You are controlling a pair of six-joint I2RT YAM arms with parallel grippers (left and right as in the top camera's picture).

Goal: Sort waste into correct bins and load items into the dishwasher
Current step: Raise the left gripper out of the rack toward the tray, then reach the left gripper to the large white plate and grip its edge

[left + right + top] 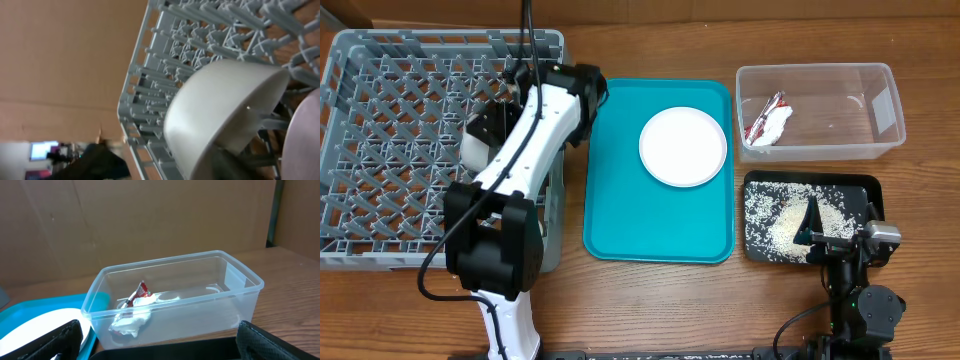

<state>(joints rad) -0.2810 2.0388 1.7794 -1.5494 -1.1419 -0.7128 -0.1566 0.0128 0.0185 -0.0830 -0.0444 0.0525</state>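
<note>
The robot's left gripper is going to grab the white plate next by its rim nearest the rack, so the plate's opposite edge stays free to slot between pegs.
The grey dishwasher rack [390, 120] fills the left of the table. A white bowl [473, 148] lies tipped on its side among the pegs near the rack's right wall. My left gripper [167, 162] is open around the bowl's [220, 105] wall, one dark finger [100, 161] standing apart outside it and the other inside. A white plate [683, 146] rests on the teal tray [620, 200]. The red wrapper with tissue [767, 123] lies in the clear tub [880, 80]. Rice [775, 215] covers the black tray [860, 183], and my right gripper [817, 225] hangs open and empty over it.
A pale rounded shape [306, 137], blurred, sits in the rack beside the bowl. In the right wrist view the clear tub [240, 280] stands just beyond the black tray's edge [200, 345], with the teal tray [30, 307] and plate [35, 322] to the left. The left arm spans the rack's right wall.
</note>
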